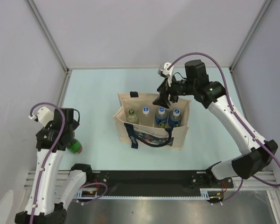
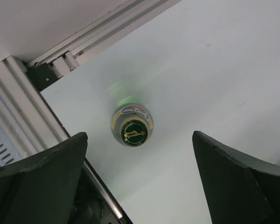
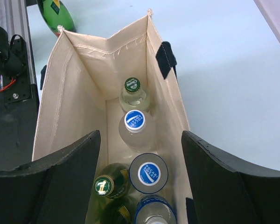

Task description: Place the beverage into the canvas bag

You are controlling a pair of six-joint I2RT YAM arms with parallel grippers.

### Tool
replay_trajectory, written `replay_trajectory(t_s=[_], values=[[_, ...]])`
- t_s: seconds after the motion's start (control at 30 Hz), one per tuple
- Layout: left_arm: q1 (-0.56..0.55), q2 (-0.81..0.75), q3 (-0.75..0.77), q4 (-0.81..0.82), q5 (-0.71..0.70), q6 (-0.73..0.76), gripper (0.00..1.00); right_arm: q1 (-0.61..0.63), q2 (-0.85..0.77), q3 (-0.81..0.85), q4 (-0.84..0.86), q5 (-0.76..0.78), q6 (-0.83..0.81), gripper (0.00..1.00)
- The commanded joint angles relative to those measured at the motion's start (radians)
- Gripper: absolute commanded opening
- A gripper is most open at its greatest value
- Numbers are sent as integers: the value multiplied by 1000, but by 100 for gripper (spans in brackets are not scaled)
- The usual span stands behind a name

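Note:
I will next use my left gripper to grab the green beverage bottle from above by its capped top, so its base stays free to stand inside the canvas bag.
A green beverage bottle stands on the table at the near left; in the left wrist view I see its dark green cap from above. My left gripper hangs open over it, a little to one side, touching nothing. The beige canvas bag stands open mid-table, its blue print panel facing the arms. Several bottles stand upright inside, against the bag's inner wall. My right gripper hovers open above the bag's mouth, with nothing between its fingers.
A black rail with aluminium framing runs along the near table edge, close beside the green bottle. The bag's dark strap handle hangs on its near wall. Grey enclosure walls stand at the back and both sides.

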Motion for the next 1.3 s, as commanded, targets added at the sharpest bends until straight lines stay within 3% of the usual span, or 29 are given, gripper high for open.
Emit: replay_trajectory(t_s=[0.0, 0.1, 0.43, 0.83, 1.13, 1.27], values=[[124, 45, -54, 19, 101, -1, 100, -14, -33, -10, 50, -24, 35, 76], [178, 59, -94, 76, 150, 23, 99, -20, -38, -20, 53, -24, 40, 76], [261, 102, -138, 180, 176, 83, 80, -55, -53, -46, 62, -29, 49, 76], [264, 123, -146, 191, 170, 98, 58, -93, -56, -67, 91, -42, 68, 76], [264, 97, -143, 186, 187, 106, 31, -106, -51, -69, 102, -53, 72, 76], [264, 84, -131, 192, 211, 124, 15, -109, -53, -70, 105, -58, 74, 76]])
